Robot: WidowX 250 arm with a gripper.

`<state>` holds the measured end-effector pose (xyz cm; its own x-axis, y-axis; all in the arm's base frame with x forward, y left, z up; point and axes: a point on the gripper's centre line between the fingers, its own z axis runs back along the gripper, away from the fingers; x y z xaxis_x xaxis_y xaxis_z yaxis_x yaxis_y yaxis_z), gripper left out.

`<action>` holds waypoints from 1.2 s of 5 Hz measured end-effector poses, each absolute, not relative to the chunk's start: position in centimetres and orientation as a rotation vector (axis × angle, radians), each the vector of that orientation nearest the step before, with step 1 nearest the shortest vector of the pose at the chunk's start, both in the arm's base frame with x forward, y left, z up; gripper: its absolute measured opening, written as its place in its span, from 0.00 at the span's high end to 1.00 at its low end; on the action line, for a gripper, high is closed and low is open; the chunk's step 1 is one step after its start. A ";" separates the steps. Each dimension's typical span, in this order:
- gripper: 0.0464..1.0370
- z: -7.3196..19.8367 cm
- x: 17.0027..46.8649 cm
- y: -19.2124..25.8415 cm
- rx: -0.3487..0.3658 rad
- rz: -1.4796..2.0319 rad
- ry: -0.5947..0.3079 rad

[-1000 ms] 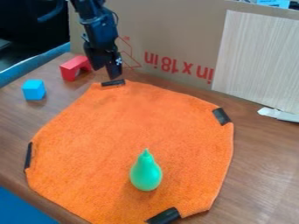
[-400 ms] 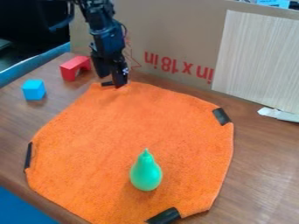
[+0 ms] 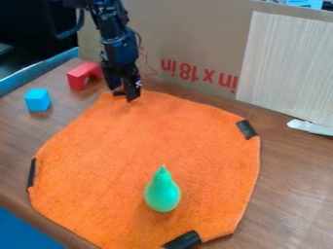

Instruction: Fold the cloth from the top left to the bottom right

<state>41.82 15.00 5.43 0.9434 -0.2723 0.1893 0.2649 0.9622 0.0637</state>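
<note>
The cloth's back edge has the black tab. My gripper should grab the cloth by that edge next, to fold it toward its opposite corner.
My gripper (image 3: 125, 94) is at the top left end of the orange cloth (image 3: 156, 131), low over the black tab (image 3: 118, 93) there. It stands open, one finger to the left and the other at the right part of the tab, partly hiding it. Contact with the cloth cannot be made out. Spread flat on the wooden table, the cloth has further black tabs at its left, right and bottom edges. A green pear-shaped object (image 3: 162, 190) stands upright on its lower part.
A blue cube (image 3: 38, 99) and a red arch block (image 3: 80, 76) lie on the table (image 3: 292, 175) left of the gripper. Behind the cloth rises a cardboard wall (image 3: 195, 44) with a pale panel (image 3: 286, 63). A white piece (image 3: 311, 127) lies at the right.
The gripper has come down and to the right, from above the black tab to its level. The cloth, green object and blocks stay where they were.
</note>
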 end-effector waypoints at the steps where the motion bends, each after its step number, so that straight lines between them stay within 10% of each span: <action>1: 0.07 5.2 41.8 15.1 0.048 -0.274 -0.190; 4: 0.87 4.4 41.7 14.7 0.017 -0.281 -0.185; 6: 0.98 7.0 40.3 12.9 -0.050 -0.316 -0.244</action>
